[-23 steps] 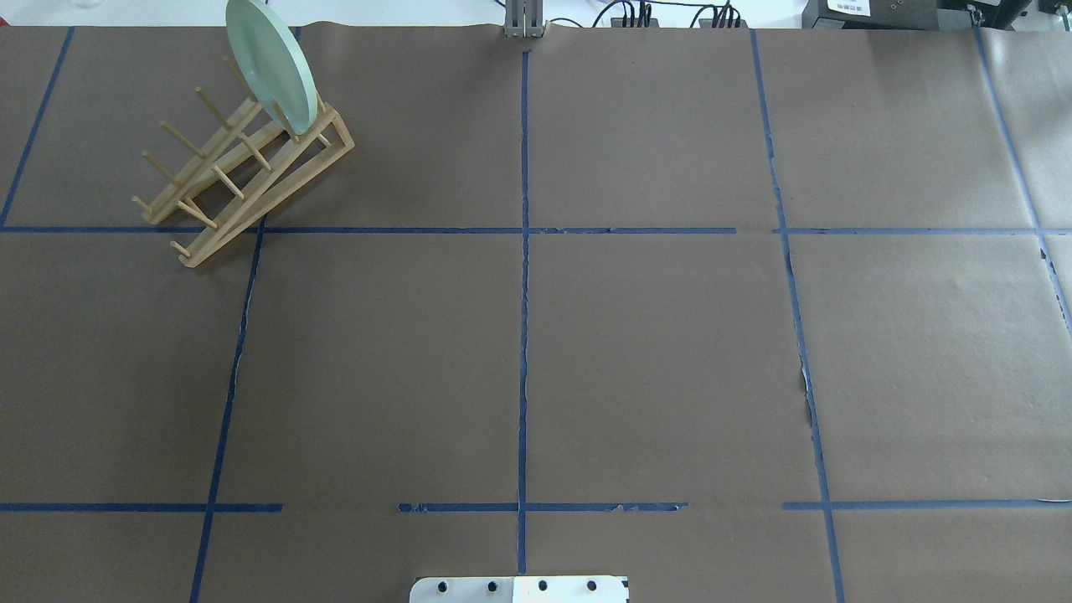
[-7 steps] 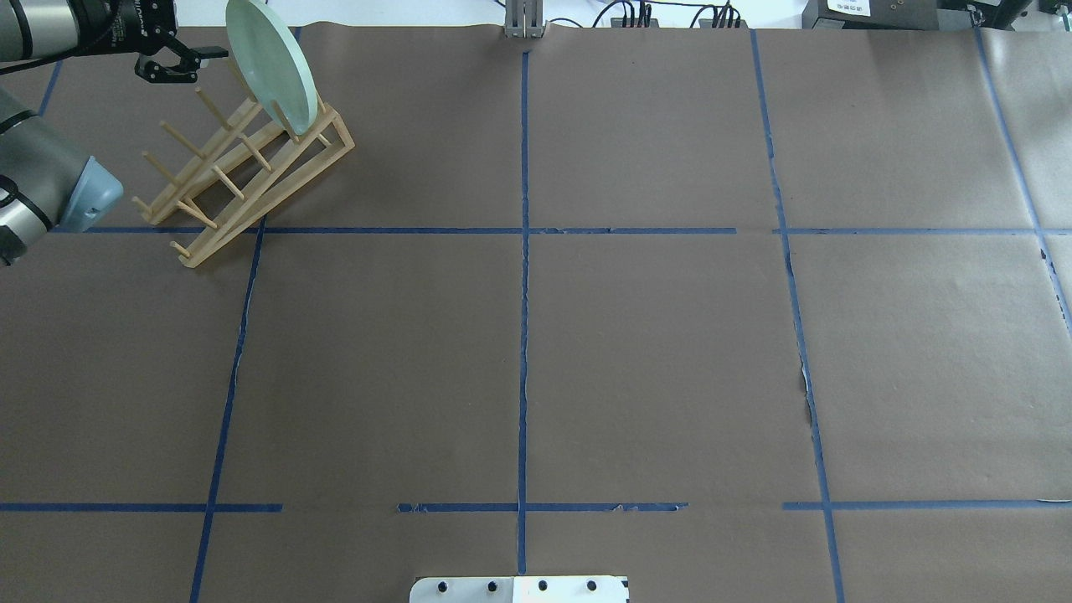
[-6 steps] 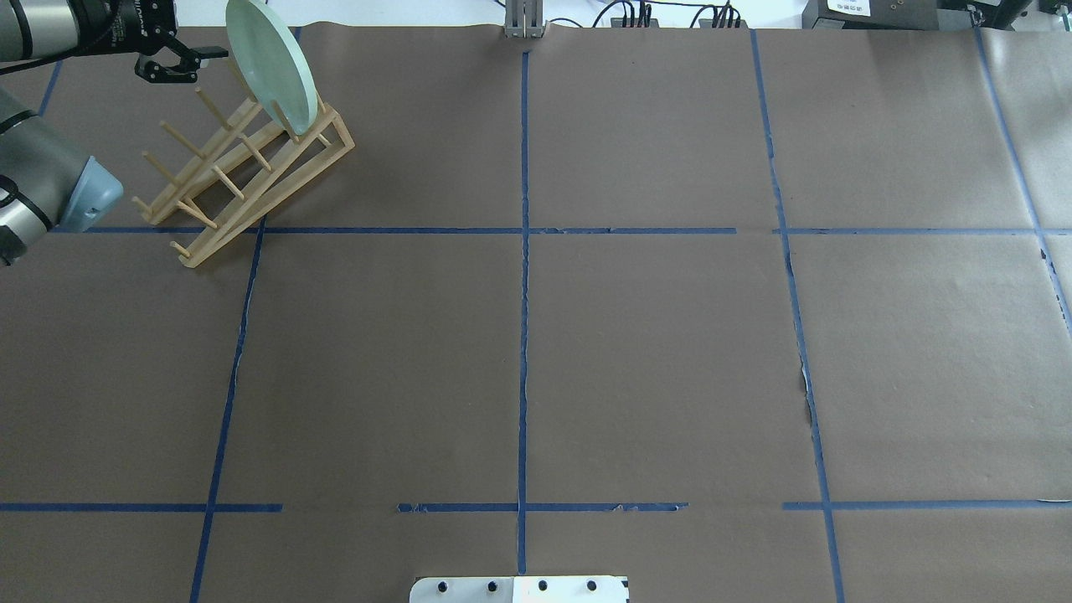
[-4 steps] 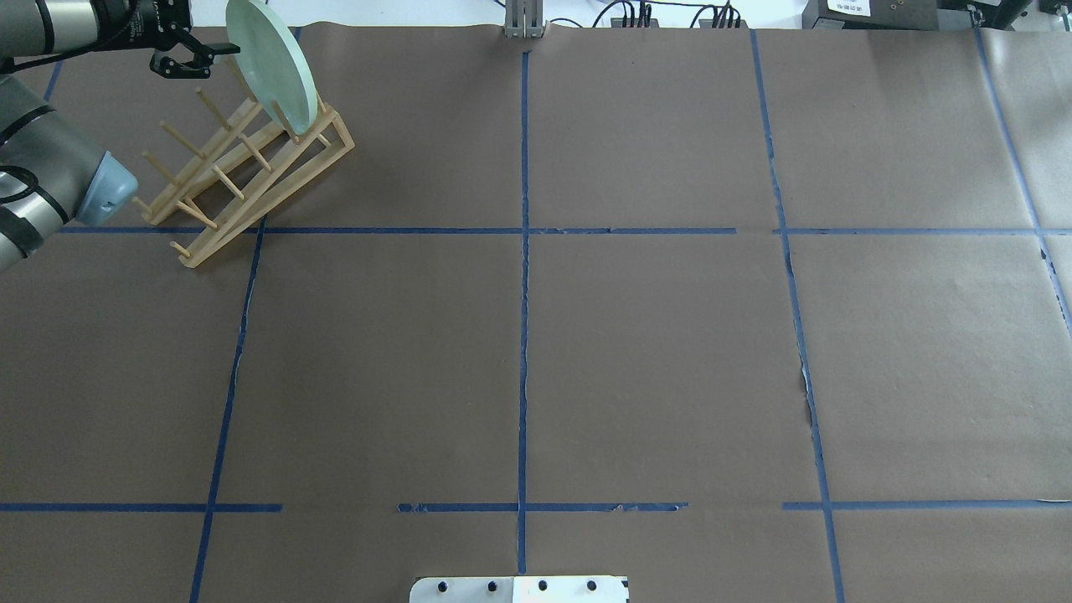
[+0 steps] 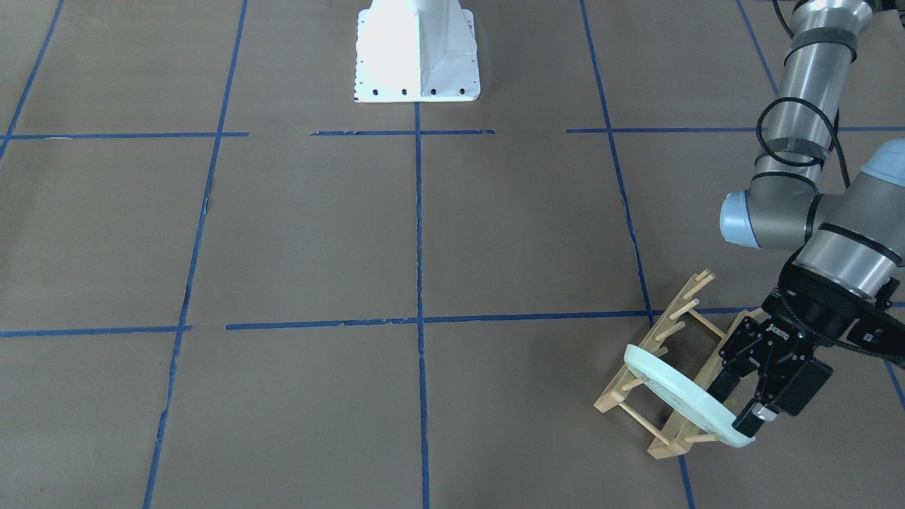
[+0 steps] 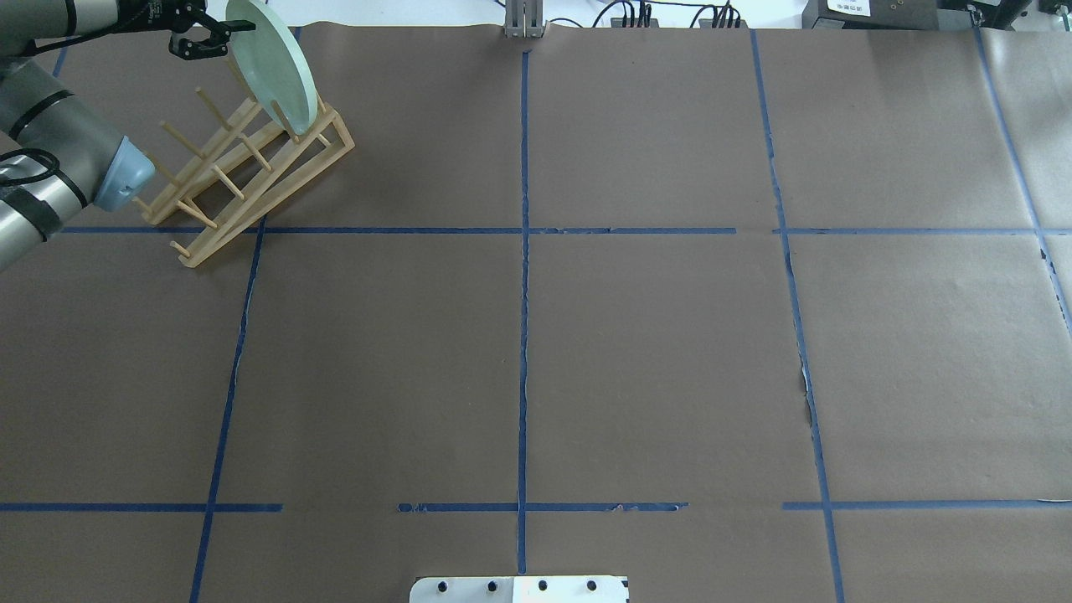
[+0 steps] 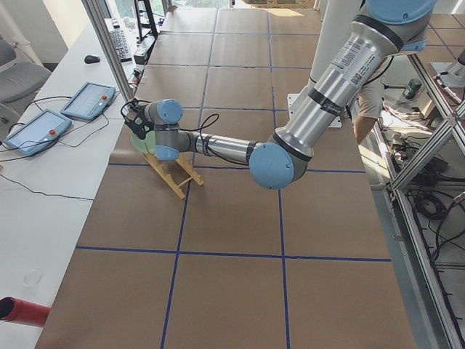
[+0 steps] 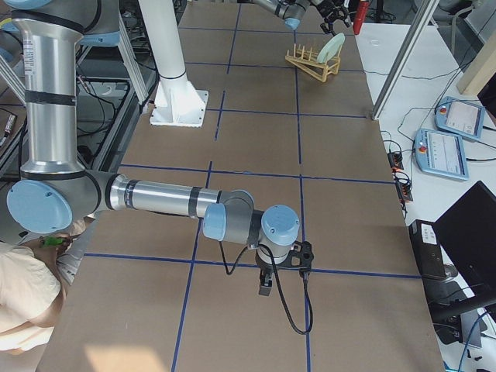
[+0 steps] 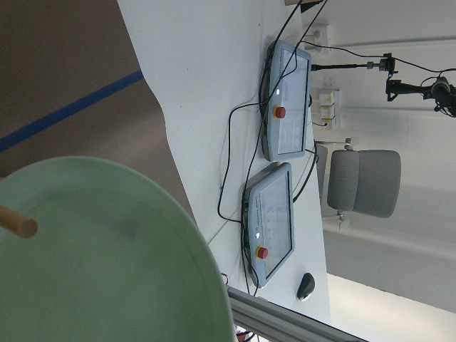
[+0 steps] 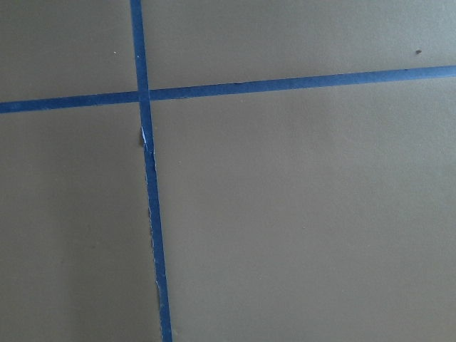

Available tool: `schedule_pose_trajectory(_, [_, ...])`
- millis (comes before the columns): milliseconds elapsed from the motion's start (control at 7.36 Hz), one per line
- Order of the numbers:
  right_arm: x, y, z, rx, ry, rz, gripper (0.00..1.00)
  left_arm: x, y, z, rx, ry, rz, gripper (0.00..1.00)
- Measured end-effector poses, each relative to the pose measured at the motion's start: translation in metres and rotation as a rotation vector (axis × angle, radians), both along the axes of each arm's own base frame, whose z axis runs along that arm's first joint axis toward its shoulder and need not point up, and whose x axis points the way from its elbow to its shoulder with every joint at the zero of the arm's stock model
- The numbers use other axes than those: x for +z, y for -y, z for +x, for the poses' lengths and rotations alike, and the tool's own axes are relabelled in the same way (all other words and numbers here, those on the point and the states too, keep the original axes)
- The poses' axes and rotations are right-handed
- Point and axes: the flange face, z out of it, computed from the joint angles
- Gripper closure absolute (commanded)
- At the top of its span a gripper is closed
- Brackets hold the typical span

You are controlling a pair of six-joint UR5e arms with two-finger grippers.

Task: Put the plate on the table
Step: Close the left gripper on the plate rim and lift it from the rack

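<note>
I need to grab the pale green plate by its upper rim [image 5: 726, 414] with my left gripper next, to lay the plate [image 5: 672, 392] on the tabletop.
The pale green plate [image 6: 272, 67] stands on edge in the far slot of the wooden rack [image 6: 251, 167], at the far left of the brown table [image 6: 653, 352]. My left gripper [image 6: 230, 38] is open at the plate's upper rim, its fingers on either side of the edge. I cannot tell whether they touch it. The front view shows the same gripper [image 5: 728, 412] beside the plate [image 5: 672, 392] and rack [image 5: 707, 326]. The plate [image 9: 92, 256] fills the left wrist view's lower left. My right gripper [image 8: 263, 287] hangs low over the table near the robot's right end, and I cannot tell its state.
The white robot base [image 6: 519, 589] is at the table's near edge. Past the table's far edge lies a white bench with two control tablets [image 9: 285, 100] and cables. An aluminium post [image 7: 109, 43] stands well to the right of the rack, at the middle of the table's far edge.
My left arm has come into view from the left. Its open gripper has moved right up to the plate's upper rim. The plate and rack have not moved.
</note>
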Motion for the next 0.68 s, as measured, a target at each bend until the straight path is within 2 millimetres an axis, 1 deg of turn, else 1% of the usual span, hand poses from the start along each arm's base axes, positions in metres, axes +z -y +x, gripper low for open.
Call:
schedule_pose_trajectory(136, [0.0, 0.0, 0.0, 0.0, 0.0, 0.0, 0.0, 0.0, 0.0, 0.0, -0.001, 0.001, -0.001, 0.96])
schedule_pose_trajectory(272, [0.0, 0.0, 0.0, 0.0, 0.0, 0.001, 0.0, 0.0, 0.0, 0.0, 0.0, 0.001, 0.001, 1.0])
schedule_pose_trajectory(407, [0.0, 0.0, 0.0, 0.0, 0.0, 0.001, 0.0, -0.002, 0.0, 0.0, 0.001, 0.002, 0.007, 1.0])
schedule_pose_trajectory(543, [0.0, 0.0, 0.0, 0.0, 0.0, 0.001, 0.0, -0.007, -0.002, -0.001, 0.003, 0.0, 0.019, 1.0])
schedule_pose_trajectory(679, [0.0, 0.0, 0.0, 0.0, 0.0, 0.001, 0.0, -0.017, -0.006, -0.003, 0.004, -0.008, 0.04, 1.0])
